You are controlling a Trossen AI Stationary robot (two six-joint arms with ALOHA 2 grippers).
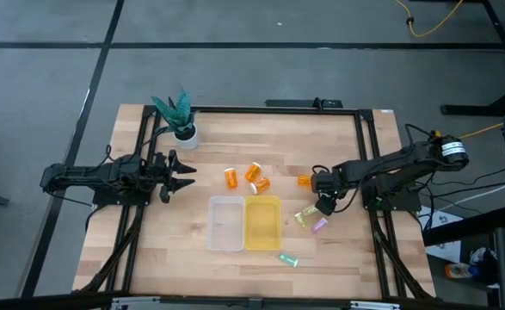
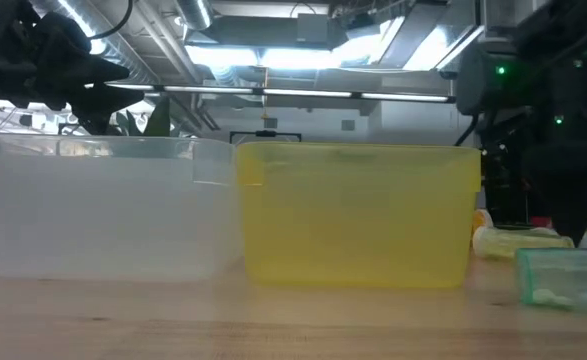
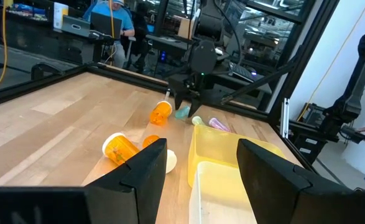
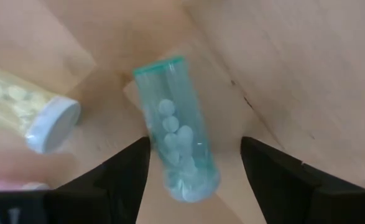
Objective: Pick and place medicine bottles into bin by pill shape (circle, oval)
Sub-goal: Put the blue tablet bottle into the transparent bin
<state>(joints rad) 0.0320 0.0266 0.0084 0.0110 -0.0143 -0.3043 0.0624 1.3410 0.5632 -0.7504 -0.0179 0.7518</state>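
Observation:
My right gripper should close on the teal vial now. My fingers reach close over the wood on either side of the vial, so closing now would hold it.
My right gripper (image 1: 324, 205) is open, pointing down over a teal vial (image 4: 176, 146) of round white pills that lies on its side on the table; one finger stands on each side of it. The vial also shows in the left wrist view (image 3: 182, 112). A yellow-green vial with a white cap (image 4: 30, 112) lies beside it, and a purple vial (image 1: 319, 226) just nearer. Several orange bottles (image 1: 254, 176) lie on their sides behind the bins, one apart (image 1: 304, 180). Another teal vial (image 1: 287, 258) lies near the front. My left gripper (image 1: 186, 175) waits open at the left.
A clear bin (image 1: 225, 223) and a yellow bin (image 1: 262, 222) stand side by side at the table's middle. A white pot with a green plant (image 1: 181, 120) stands at the far left. A black frame (image 1: 366, 164) runs round the table. People sit beyond the table (image 3: 110, 18).

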